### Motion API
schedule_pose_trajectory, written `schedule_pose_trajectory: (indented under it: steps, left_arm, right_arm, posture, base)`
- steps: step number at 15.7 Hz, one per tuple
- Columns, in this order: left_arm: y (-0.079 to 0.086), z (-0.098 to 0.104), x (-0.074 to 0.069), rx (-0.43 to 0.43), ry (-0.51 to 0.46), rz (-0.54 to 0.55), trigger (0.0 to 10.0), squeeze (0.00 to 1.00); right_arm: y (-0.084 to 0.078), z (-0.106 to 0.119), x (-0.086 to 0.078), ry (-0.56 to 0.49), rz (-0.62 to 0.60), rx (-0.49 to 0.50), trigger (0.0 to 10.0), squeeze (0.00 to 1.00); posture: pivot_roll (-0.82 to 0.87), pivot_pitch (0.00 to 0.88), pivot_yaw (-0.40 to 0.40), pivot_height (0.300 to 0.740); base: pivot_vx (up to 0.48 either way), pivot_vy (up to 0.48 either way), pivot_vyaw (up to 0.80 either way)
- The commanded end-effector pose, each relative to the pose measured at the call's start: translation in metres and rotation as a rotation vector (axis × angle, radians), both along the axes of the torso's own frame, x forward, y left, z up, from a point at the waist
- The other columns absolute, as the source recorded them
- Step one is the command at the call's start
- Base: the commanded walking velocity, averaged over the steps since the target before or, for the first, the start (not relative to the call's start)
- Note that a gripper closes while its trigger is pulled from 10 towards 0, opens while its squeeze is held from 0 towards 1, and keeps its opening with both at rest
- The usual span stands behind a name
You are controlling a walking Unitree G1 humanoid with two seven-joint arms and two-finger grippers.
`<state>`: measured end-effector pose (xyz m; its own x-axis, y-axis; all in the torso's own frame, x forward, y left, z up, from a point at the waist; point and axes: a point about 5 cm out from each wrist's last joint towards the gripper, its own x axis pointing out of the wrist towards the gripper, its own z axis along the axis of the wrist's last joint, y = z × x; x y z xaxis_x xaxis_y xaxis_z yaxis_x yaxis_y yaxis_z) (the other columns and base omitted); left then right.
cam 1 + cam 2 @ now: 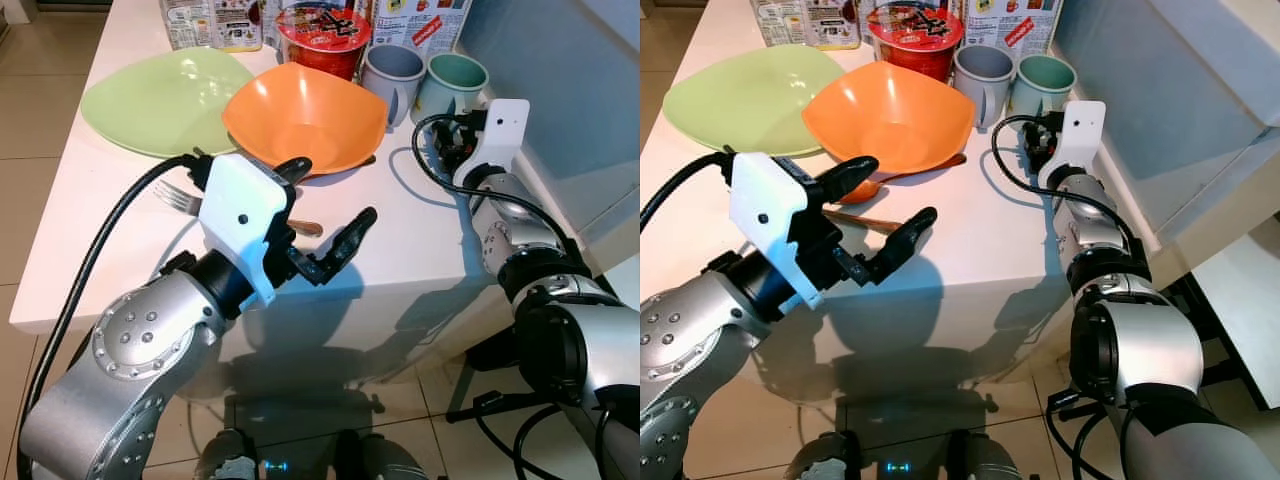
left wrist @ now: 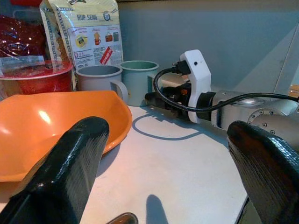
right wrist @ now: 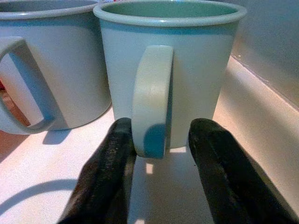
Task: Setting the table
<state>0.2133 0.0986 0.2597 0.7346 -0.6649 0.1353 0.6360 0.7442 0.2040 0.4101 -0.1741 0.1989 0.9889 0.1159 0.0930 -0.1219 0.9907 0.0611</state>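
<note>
The grey mug and the wall crowd both sides of the green mug. My right gripper needs to take hold of the green mug by its handle next.
A pale green mug stands at the table's back right, beside a grey mug. My right gripper is open, with one finger on each side of the green mug's handle. An orange bowl sits mid-table, with a green plate to its left. Just in front of the bowl, my left gripper hovers open and empty. It hangs over a fork and a brown-handled utensil lying on the white table.
A red noodle cup and cracker packets line the back edge. A blue-grey wall runs close along the table's right side. The black cable of my right wrist loops over the tabletop. Tiled floor lies below the front edge.
</note>
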Motion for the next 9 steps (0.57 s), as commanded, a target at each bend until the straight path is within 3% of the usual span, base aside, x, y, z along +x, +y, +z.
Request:
schedule_pose_trajectory:
  steps: [1,9]
  left_arm:
    - [-0.0019,0.0011,-0.0020,0.002,-0.008,-0.016,10.0,0.00]
    - [0.0001,0.0026,-0.0005,0.007,-0.022,-0.006,10.0,0.00]
  right_arm:
    - [-0.0016,0.0035,0.0006,-0.015,0.001,0.015,0.0,0.00]
    - [-0.0018,0.0050,0.0009,-0.017,0.002,0.023,0.0,0.00]
  posture:
    - [0.16,0.181,-0.115,0.740]
    - [0.17,0.154,-0.114,0.740]
  base:
    - [0.000,0.000,0.00]
    - [0.000,0.000,0.00]
